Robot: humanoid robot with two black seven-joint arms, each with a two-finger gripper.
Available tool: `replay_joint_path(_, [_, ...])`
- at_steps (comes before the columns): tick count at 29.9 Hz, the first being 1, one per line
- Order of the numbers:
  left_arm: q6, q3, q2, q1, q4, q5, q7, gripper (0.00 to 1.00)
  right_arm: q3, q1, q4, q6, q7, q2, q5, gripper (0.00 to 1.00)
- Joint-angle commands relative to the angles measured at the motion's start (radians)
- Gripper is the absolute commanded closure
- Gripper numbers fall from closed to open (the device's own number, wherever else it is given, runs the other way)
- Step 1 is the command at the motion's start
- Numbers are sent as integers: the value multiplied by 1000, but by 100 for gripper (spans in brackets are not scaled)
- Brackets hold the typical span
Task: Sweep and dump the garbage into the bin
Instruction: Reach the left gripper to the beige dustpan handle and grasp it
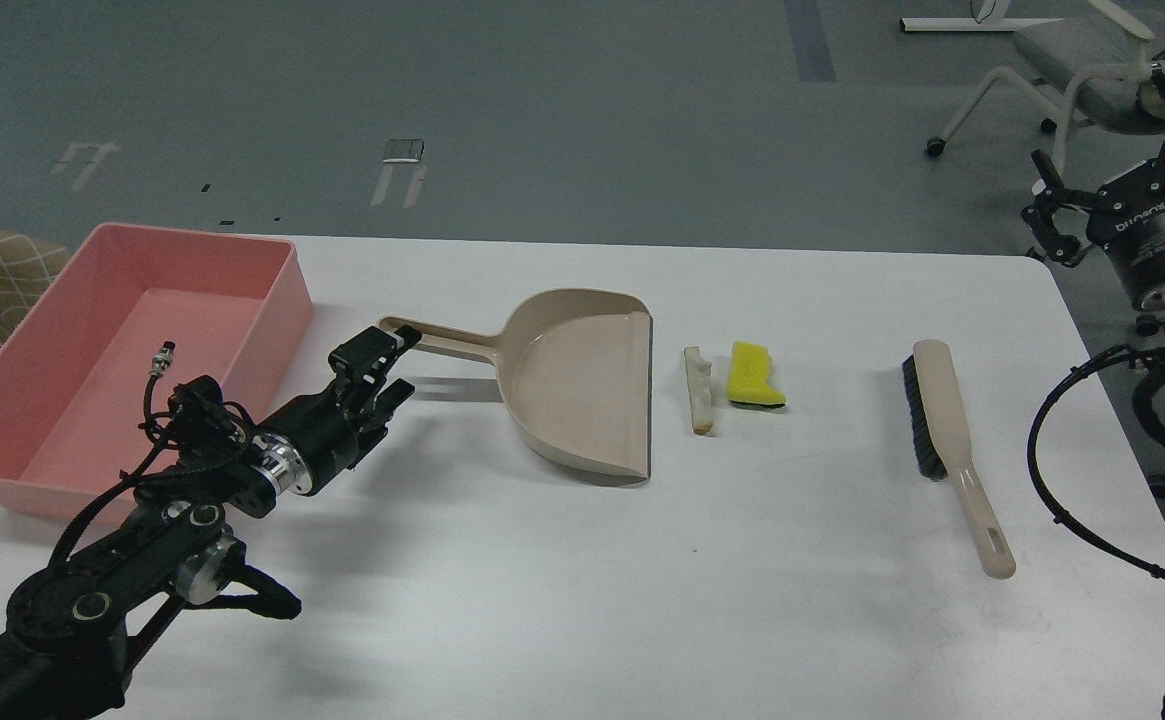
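Observation:
My right gripper reaches the brush next and takes hold of its handle (981,522), which leaves the black bristles free to sweep the garbage.
The garbage lies mid-table: a thin white bread slice (699,390) with tan crust and a yellow sponge chunk (754,375) with dark backing, side by side just right of the beige dustpan (582,385). The dustpan's mouth faces them and its handle (442,342) points left. The pink bin (287,310) stands at the table's left edge. My left gripper (394,364) is open and low over the table at the handle's end, with its upper finger (404,338) against the handle. My right gripper (1117,170) is open, raised off the table's far right corner.
A beige brush with black bristles (947,440) lies on the right of the white table (642,580), handle toward me. A grey office chair (1092,60) stands on the floor behind the right arm. Black cables hang along the right arm.

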Motion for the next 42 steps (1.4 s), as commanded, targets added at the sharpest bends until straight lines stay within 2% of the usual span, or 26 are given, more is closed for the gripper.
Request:
replay_joint_path(1, [2,10,-42,-67,64,-1,1,21,-1,0,0,0,0,-10,0,0])
replay_joint_path(12, [2,10,-122,-107,194,-1,-3,21,2,-23,0,0,0,-16,0,0])
replay_joint_path(15, [5,10,-134,-113,220,-6,-21,23,2,-26,2,0,0,-16,0,0])
replay_joint_path(17, [5,8,-134,-116,225,-12,-47,35,4,-26,2,0,0,-16,0,0])
replay_joint_path(18, [5,8,-134,-118,225,-9,-58,38,2,-28,2,0,0,-16,0,0])
replay_joint_path(28, [7,10,-137,-127,232,-6,-61,41,2,-28,3,0,0,-13,0,0])
replay_joint_path(31, [7,10,-146,-139,254,-6,-64,46,2,-31,3,0,0,-13,0,0])
replay_joint_path(33, [7,10,-151,-149,274,-6,-70,53,4,-34,3,0,0,-15,0,0])
replay_joint_path(36, [7,10,-151,-152,279,-6,-76,57,4,-35,3,0,0,-16,0,0])
replay_joint_path(38, [7,11,-157,-155,279,-4,-78,67,4,-35,3,0,0,-16,0,0])
replay_joint_path(42, [16,11,-155,-156,279,-3,-78,75,4,-37,3,0,0,-16,0,0])
